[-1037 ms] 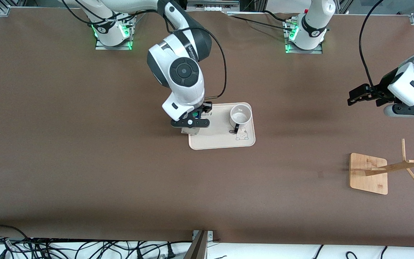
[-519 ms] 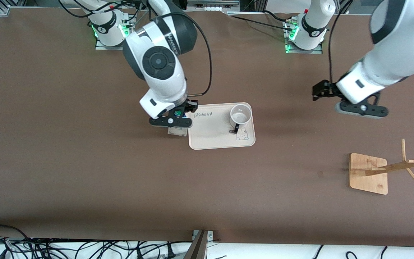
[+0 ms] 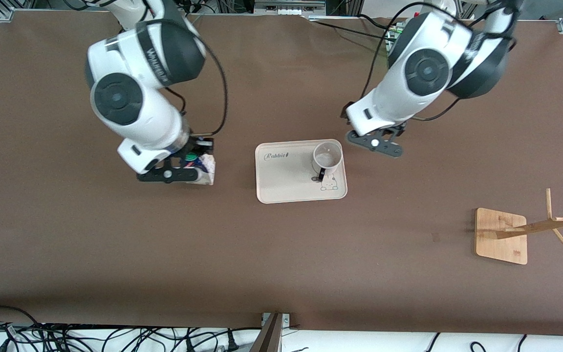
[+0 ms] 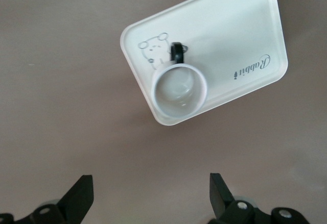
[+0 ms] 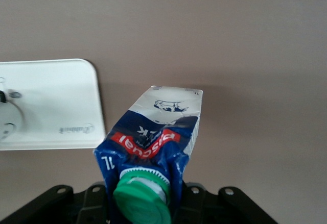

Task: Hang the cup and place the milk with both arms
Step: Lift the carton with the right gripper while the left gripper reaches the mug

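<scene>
My left gripper grips the white cup by its rim about a quarter turn from the handle next, which leaves the white cup's black handle [image 3: 321, 174] free for the rack's peg.
The white cup [image 3: 327, 156] stands upright on the pale tray [image 3: 286, 181], its black handle toward the front camera. In the left wrist view the cup [image 4: 180, 89] shows from above, apart from my left gripper [image 4: 150, 196], which is open with nothing between its fingers. That left gripper [image 3: 374, 143] hangs over bare table just off the tray's edge at the left arm's end. My right gripper [image 3: 184, 168] is shut on the top of the blue and white milk [image 3: 205, 171], over the table off the tray's other end. In the right wrist view the milk [image 5: 153, 137] hangs tilted, green cap [image 5: 143, 201] uppermost.
A wooden rack with pegs on a square base [image 3: 501, 235] stands toward the left arm's end of the table, nearer the front camera than the tray. Cables lie along the table's front edge [image 3: 115, 337].
My right arm carried the milk off the tray toward its own end of the table. My left arm swung in from the table's end to beside the tray, staying open.
</scene>
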`<state>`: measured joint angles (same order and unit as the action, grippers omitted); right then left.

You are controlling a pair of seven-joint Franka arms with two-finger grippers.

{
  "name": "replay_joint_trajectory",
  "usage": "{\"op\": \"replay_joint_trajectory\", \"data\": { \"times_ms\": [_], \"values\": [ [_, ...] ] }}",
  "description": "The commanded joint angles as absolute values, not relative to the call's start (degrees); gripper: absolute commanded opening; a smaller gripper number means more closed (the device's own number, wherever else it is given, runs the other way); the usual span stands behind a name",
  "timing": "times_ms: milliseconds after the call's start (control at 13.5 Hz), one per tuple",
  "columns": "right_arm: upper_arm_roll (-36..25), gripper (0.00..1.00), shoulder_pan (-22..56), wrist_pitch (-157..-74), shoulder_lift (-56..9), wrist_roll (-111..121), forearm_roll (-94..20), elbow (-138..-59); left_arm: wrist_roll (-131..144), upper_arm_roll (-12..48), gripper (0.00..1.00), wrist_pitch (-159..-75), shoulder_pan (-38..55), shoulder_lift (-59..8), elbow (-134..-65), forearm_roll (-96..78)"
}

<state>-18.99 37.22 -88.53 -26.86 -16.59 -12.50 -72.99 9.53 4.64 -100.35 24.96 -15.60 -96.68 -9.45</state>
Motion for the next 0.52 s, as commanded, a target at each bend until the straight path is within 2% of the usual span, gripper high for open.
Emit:
{"op": "replay_joint_trajectory", "data": {
  "times_ms": [0,444],
  "values": [
    [-18.5,0.30,32.8,-89.1,-20.5,-10.4,-12.7,-82.2,8.6,4.0,1.00,-106.3,27.1,-20.1,-98.6,-12.3],
    [-18.4,0.32,26.2,-90.3,-14.6,2.4,-6.9,-93.8,7.7,4.0,1.00,-115.9,32.5,-26.4,-99.5,-11.5]
  ]
}}
